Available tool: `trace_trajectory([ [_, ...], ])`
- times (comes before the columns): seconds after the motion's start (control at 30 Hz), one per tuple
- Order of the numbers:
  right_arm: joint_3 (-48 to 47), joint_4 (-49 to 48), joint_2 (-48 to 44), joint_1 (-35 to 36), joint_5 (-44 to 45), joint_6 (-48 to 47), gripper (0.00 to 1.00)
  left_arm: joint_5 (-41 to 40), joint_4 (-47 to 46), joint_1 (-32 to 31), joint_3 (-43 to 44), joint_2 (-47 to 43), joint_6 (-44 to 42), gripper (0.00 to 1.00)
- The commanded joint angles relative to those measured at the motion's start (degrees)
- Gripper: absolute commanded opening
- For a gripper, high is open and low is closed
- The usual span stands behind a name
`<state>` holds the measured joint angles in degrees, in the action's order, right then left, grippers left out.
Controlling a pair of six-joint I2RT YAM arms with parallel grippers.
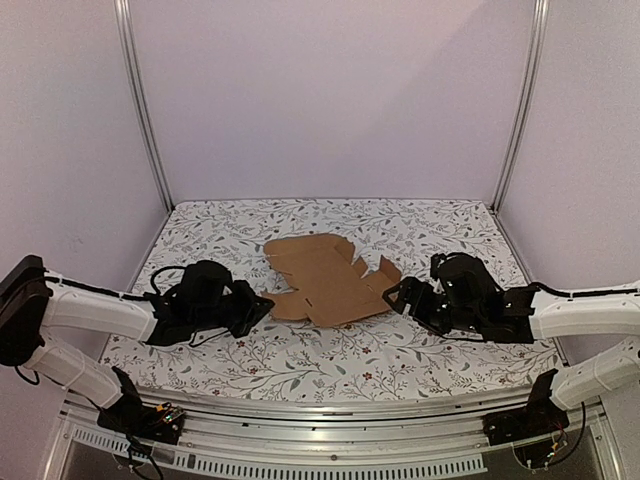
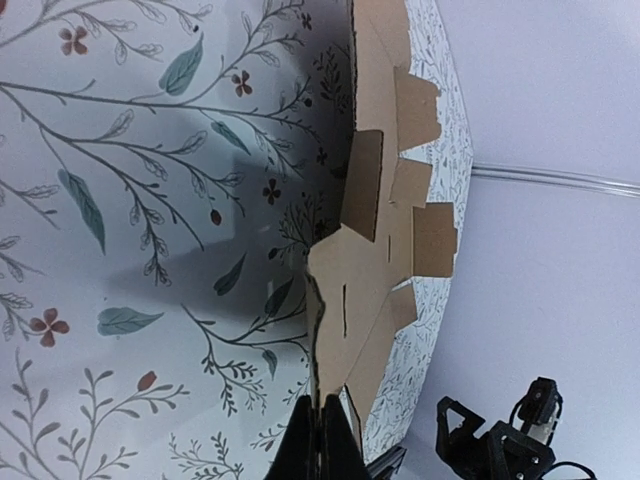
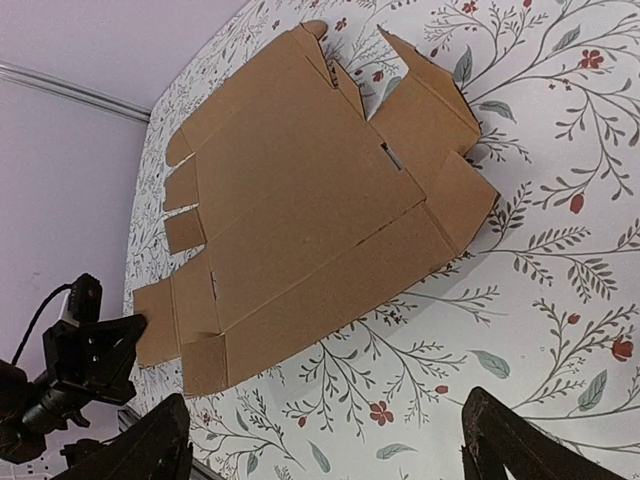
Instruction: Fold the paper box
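Observation:
The robot's right gripper should next pinch the paper box's near long edge (image 1: 352, 321) (image 3: 344, 322) between the box's end flaps, so that it can lift the unfolded box off the table and turn it.
The paper box (image 1: 325, 278) is a flat brown cardboard sheet with flaps and slots, lying mid-table on the floral cloth. My left gripper (image 1: 264, 303) is shut on the sheet's near-left edge. In the left wrist view the fingers (image 2: 322, 425) pinch the thin cardboard edge (image 2: 372, 270), which is lifted slightly. My right gripper (image 1: 397, 296) is open and empty just right of the sheet's right flap. In the right wrist view its fingers (image 3: 322, 415) stand wide apart above bare cloth, with the box (image 3: 300, 200) ahead of them.
The floral tablecloth (image 1: 330, 360) covers the table. Plain walls and two aluminium posts (image 1: 145, 110) enclose the back and sides. The left gripper also shows in the right wrist view (image 3: 88, 352), and the right gripper in the left wrist view (image 2: 500, 440).

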<state>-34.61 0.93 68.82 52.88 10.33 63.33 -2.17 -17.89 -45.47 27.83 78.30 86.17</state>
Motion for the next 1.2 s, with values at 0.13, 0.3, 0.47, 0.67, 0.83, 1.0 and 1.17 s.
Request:
trace_trajectory([
  [0.13,2.87,-15.96,9.29,0.58,-0.93,12.44,0.86,0.07,-9.64,-1.39,-1.42,-0.04,5.42,0.00],
  [0.3,3.39,-22.87,14.46,0.55,-0.04,16.78,0.81,0.05,-10.50,-1.76,-1.86,0.10,5.76,0.00],
  [0.47,3.60,-31.81,20.13,0.51,0.39,21.14,0.77,-0.02,-11.22,-2.39,-2.13,0.57,5.85,0.00],
  [0.67,2.32,-41.21,28.90,0.56,-0.01,24.84,0.68,0.42,-12.12,-3.11,-2.13,1.48,6.20,0.00],
  [0.83,2.33,-43.90,31.63,0.60,0.55,25.56,0.64,0.38,-12.39,-3.47,-3.06,1.38,6.54,0.00],
  [1.0,3.75,-43.91,30.41,0.59,2.38,24.87,0.61,0.08,-12.54,-3.81,-4.34,1.21,7.03,0.00],
  [1.17,4.04,-44.24,29.60,0.62,3.08,24.15,0.50,-0.02,-12.62,-4.63,-4.71,1.32,7.25,0.00],
])
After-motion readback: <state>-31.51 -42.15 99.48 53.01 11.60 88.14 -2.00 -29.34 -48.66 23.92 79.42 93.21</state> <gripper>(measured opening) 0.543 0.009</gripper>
